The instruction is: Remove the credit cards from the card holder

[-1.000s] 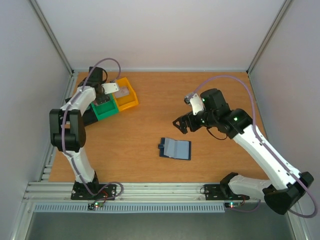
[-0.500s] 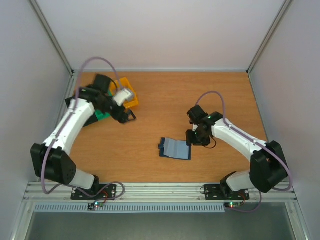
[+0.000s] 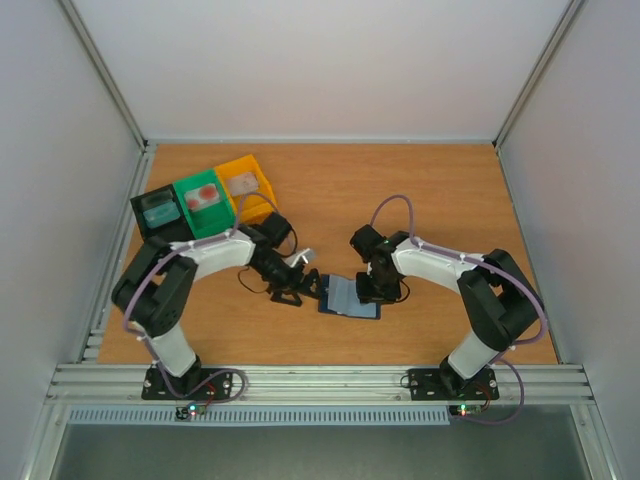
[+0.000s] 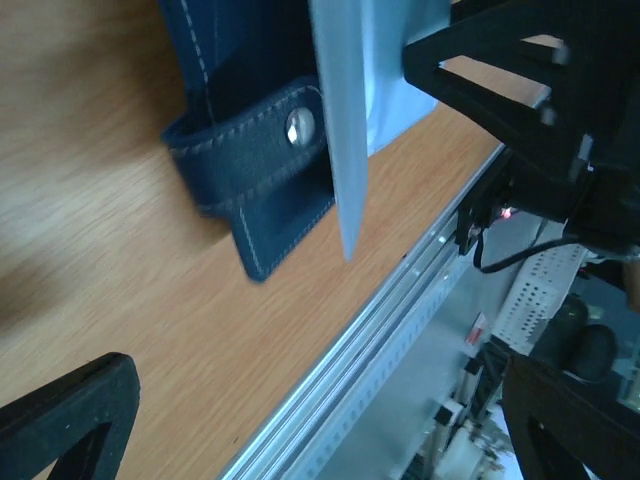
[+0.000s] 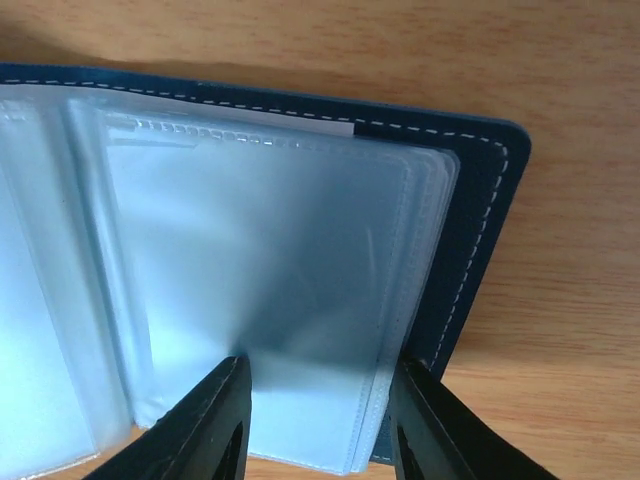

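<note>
The credit cards need to come out of the card holder, so next my left gripper should grab the card holder by its snap-strap edge [image 3: 324,293] [image 4: 258,162], which leaves the sleeves free.
The navy card holder [image 3: 345,298] lies open on the table, its frosted sleeves [image 5: 270,300] facing up. My right gripper [image 3: 378,291] presses down on its right half. In the right wrist view the gripper [image 5: 320,420] is partly open. One finger [image 5: 205,425] rests on the sleeves and the other [image 5: 430,425] on the navy cover's edge, with nothing pinched. My left gripper [image 3: 303,285] stands wide open at the holder's left edge, near the snap strap [image 4: 262,170]. Credit cards lie in the bins: teal [image 3: 160,212], red [image 3: 207,197] and pale [image 3: 243,184]. I cannot tell whether the sleeves hold a card.
The black bin [image 3: 142,205], green bin [image 3: 190,186] and yellow bin [image 3: 262,172] stand in a row at the back left. The metal rail [image 3: 320,380] runs along the table's near edge, close below the holder. The right arm's gripper body [image 4: 540,90] shows in the left wrist view.
My left arm swung from the bins down to the holder's left edge, and its jaws widened. My right arm dropped onto the holder's right half, and its jaws narrowed.
</note>
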